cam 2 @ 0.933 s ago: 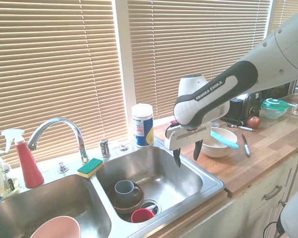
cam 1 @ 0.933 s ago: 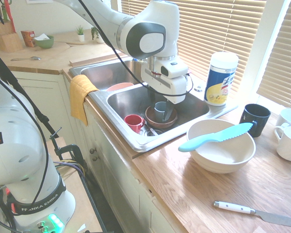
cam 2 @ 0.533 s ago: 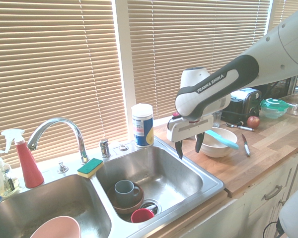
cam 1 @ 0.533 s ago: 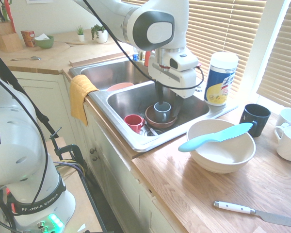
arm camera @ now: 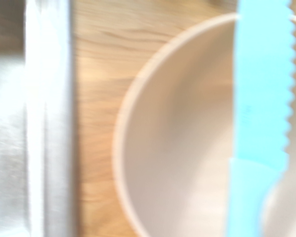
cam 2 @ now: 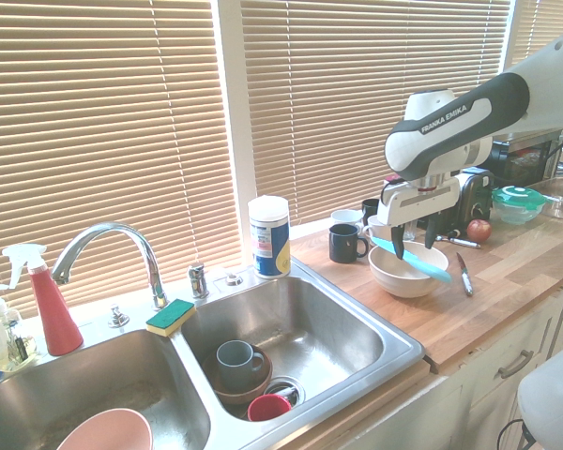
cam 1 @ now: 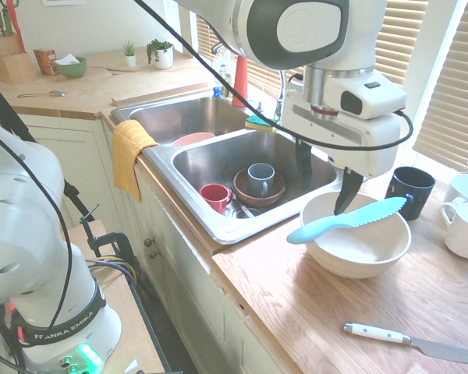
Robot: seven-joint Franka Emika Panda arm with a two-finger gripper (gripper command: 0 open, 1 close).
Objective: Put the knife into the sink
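The turquoise knife lying across the bowl's rim (cam 2: pixel 373 262) (arm camera: pixel 119 143) is below my gripper's fingers, so my gripper should go down first and then close on the knife.
The turquoise knife (cam 1: pixel 345 219) (cam 2: pixel 412 260) lies across the rim of the white bowl (cam 1: pixel 357 248) (cam 2: pixel 403 275) on the wooden counter, its handle sticking out toward the counter's front edge. In the wrist view the knife (arm camera: pixel 260 113) crosses the blurred bowl (arm camera: pixel 182 148). My gripper (cam 1: pixel 325 181) (cam 2: pixel 411 239) hangs open just above the bowl's sink-side rim and the knife, fingers pointing down, nothing between them. The steel double sink (cam 1: pixel 210 156) (cam 2: pixel 347 323) lies beside the bowl, holding a grey mug in a brown bowl and a red cup.
A white-handled metal knife (cam 1: pixel 409 343) lies on the counter near the front edge. A black mug (cam 1: pixel 409 191) and white mugs (cam 1: pixel 464 218) stand behind the bowl. A wipes canister (cam 2: pixel 269 236) stands at the sink's back rim; a pink bowl (cam 2: pixel 105 436) sits in the other basin.
The arm has moved away from above the sink basin and swung over the counter; the open gripper now hangs above the white bowl and the knife.
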